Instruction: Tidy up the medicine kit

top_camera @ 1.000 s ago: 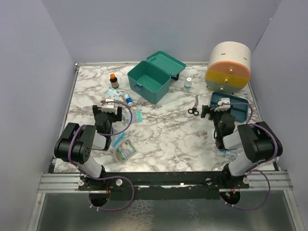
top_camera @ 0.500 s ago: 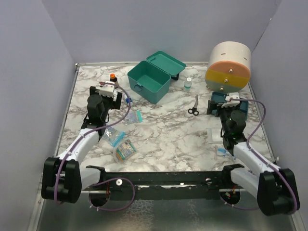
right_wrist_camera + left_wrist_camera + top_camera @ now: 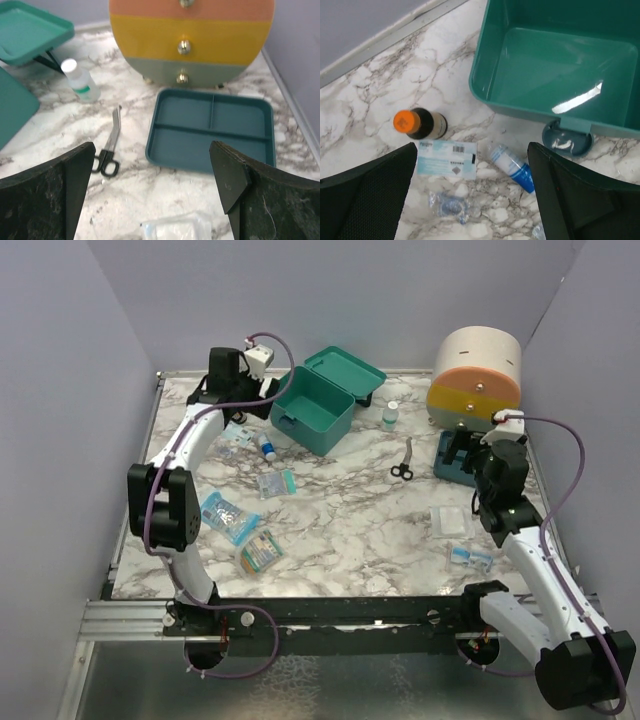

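Next, my left gripper grabs the medicine kit by its side's rim (image 3: 288,383) (image 3: 480,55), which leaves the kit's inside free to take the medicines.
The medicine kit (image 3: 310,410) is a teal box standing open at the back centre, its lid (image 3: 345,370) tilted back and its inside (image 3: 560,65) bare. My left gripper (image 3: 238,392) hangs open just left of the kit (image 3: 471,150), above a brown bottle with an orange cap (image 3: 420,124), a white-blue packet (image 3: 447,159) and a white-capped blue tube (image 3: 512,167). My right gripper (image 3: 458,455) is open and empty (image 3: 151,147), above the near edge of the flat teal tray (image 3: 212,130).
Scissors (image 3: 404,462) (image 3: 111,145) lie left of the tray. A small white bottle (image 3: 390,416) stands right of the kit. The round drawer unit (image 3: 477,380) is at the back right. Packets (image 3: 274,483) (image 3: 228,517) (image 3: 260,552) (image 3: 452,521) (image 3: 470,557) lie in front.
Both arms have unfolded and reached away from their bases. The left gripper moved to the back beside the kit. The right gripper moved out over the flat tray.
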{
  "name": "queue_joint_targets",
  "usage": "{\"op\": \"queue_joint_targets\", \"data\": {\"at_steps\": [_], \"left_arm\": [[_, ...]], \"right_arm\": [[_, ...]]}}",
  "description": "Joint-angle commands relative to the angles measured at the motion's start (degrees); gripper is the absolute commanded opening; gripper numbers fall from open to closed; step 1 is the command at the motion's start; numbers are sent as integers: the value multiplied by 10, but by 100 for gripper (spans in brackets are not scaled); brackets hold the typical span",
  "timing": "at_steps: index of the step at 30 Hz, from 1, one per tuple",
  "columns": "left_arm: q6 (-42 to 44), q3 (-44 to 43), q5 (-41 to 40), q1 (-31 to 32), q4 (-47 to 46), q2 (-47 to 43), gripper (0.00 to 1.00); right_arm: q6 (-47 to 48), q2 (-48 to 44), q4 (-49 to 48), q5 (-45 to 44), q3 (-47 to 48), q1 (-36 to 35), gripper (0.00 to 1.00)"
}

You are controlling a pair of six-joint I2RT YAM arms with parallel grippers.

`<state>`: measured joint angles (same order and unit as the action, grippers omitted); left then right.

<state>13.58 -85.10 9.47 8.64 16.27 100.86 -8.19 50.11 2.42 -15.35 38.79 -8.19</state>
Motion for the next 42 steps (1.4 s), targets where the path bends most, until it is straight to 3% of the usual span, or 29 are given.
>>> {"op": "queue_joint_targets", "data": {"at_steps": [1, 12, 18, 26, 30, 33, 34, 35, 42], "left_arm": [[23, -129, 46, 1, 90, 73, 94], [86, -377, 100, 1, 211, 251, 80], [99, -432, 102, 1, 230, 307, 66], [86, -492, 104, 1, 228, 367, 61], [80, -512, 106, 1, 228, 388, 41], [76, -511, 111, 1, 229, 392, 18], [73, -508, 112, 1, 228, 392, 4], [69, -505, 111, 2, 228, 391, 0], [33, -485, 123, -1, 228, 359, 0]], "right_arm": [[-61, -11, 103, -24, 3, -2, 100], [-95, -74, 149, -37, -19, -2, 99], [-100, -98, 167, -47, -18, -2, 96], [-112, -118, 196, -52, -15, -2, 95], [-121, -125, 205, -56, -16, -2, 94], [-125, -126, 212, -59, -16, -2, 94], [-125, -126, 214, -61, -17, -2, 94], [-126, -126, 214, -62, -16, -2, 94], [-120, -115, 219, -61, -12, -2, 94]]}}
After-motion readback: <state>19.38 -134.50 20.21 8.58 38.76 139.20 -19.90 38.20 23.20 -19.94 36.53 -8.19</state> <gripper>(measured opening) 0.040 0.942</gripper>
